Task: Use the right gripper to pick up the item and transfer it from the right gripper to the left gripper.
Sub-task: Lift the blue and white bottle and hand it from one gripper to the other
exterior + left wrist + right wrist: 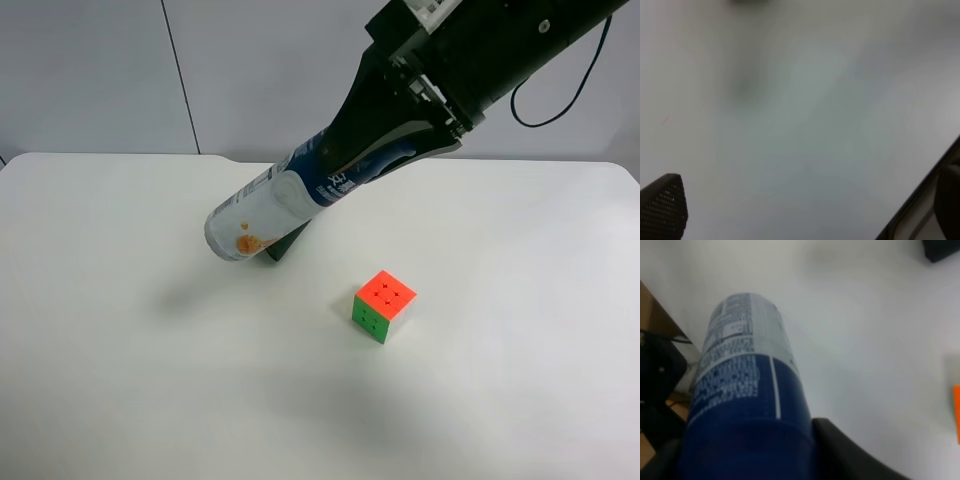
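Note:
I need to grab the bottle next with my left gripper by its white end [250,219], which sticks out free, because the fingers of my right gripper are around the blue part.
The item, a white bottle [265,210] with a blue label and an orange picture, hangs tilted in the air above the table. Its white end points down toward the exterior high view's left. My right gripper [345,170] comes in from the upper right of that view and is shut on the bottle's blue part. The right wrist view shows the bottle [745,390] close up between my fingers [850,455]. The cap is hidden. The left wrist view shows both fingertips of my left gripper over bare table, holding nothing. The left arm is out of the exterior high view.
An orange-green puzzle cube [383,305] sits on the white table [120,380] right of the centre. A black object [288,245] lies under the bottle. The table's edge [920,195] shows in the left wrist view.

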Tool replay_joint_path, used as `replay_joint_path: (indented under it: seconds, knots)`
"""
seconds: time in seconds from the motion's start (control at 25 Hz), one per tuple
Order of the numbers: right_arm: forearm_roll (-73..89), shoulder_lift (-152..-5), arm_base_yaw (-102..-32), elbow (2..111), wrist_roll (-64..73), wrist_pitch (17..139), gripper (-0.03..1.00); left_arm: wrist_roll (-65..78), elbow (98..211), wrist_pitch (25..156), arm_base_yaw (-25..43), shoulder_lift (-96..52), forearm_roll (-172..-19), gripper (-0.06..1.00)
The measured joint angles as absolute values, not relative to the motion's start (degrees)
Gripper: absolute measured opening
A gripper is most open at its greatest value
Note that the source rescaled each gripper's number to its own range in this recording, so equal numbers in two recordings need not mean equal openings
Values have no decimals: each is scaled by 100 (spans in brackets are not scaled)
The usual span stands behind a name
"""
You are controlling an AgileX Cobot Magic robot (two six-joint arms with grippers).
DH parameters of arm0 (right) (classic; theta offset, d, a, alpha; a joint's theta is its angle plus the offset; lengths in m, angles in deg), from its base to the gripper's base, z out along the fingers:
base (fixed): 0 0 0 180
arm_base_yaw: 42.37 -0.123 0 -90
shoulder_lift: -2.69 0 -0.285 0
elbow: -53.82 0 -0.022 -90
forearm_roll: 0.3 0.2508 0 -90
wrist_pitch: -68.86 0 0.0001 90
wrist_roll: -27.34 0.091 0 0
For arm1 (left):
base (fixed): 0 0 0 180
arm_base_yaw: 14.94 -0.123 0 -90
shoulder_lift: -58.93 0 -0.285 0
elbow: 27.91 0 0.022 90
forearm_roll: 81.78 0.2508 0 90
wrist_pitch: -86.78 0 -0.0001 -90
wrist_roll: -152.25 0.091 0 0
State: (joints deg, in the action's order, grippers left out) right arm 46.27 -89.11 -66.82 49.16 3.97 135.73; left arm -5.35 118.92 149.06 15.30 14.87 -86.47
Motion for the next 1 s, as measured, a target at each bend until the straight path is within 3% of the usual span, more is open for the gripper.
replay_joint_path:
  seconds: [0.52, 1.0]
  knots:
    - [5253, -8918, -6733, 4916, 397, 13387, 1, -530, 12951, 14572, 3646, -631, -7781, 100]
    - [5296, -8918, -6997, 4916, 412, 13327, 1, -530, 13791, 13789, 3917, -1954, -7648, 100]
